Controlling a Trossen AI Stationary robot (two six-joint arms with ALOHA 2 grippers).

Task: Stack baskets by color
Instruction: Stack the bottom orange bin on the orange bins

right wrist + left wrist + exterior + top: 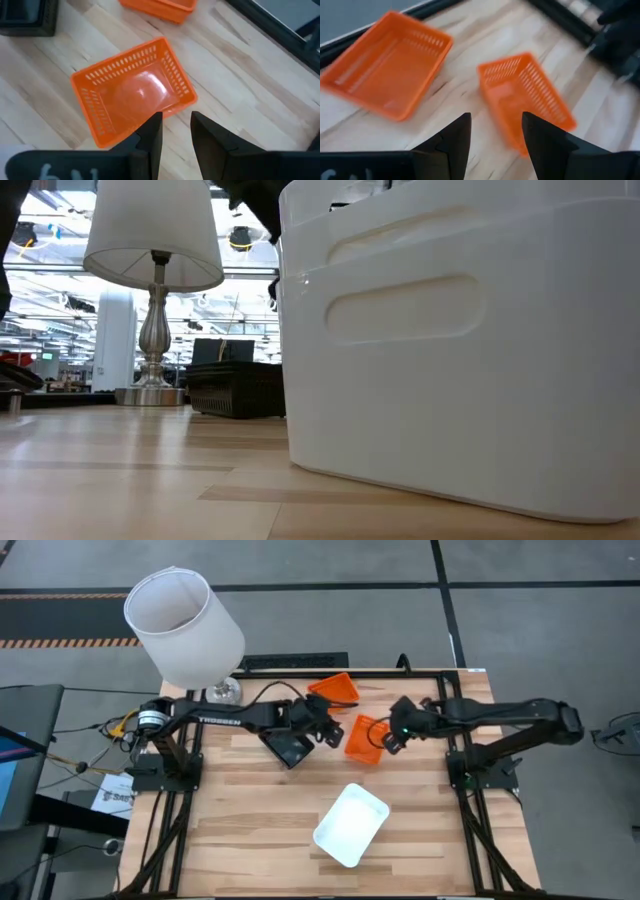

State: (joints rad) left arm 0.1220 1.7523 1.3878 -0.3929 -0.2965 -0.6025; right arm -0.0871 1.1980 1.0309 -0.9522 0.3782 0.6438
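I will next pick up the middle orange basket by its long side rim [352, 735] with my left gripper, to stack it in the other orange basket [336, 687].
Two orange baskets rest on their bottoms on the wooden table: one by the far edge [335, 690] [387, 65], one nearer the middle [365, 738] [132, 92] [525, 95]. A black basket [288, 748] [235, 388] stands left of them, and a white basket [350, 825] [450, 350] stands near the front. My left gripper [325, 730] [495, 120] hangs open above the table, between the black basket and the middle orange one. My right gripper [390, 738] [175, 116] hangs open above the right end of that orange basket. Neither has anything between its fingers.
A lamp with a large white shade [185, 625] [155, 240] stands at the table's far left corner. Black frame rails run along the table's far edge [295, 662] and down both sides. Bare wood lies at the front left.
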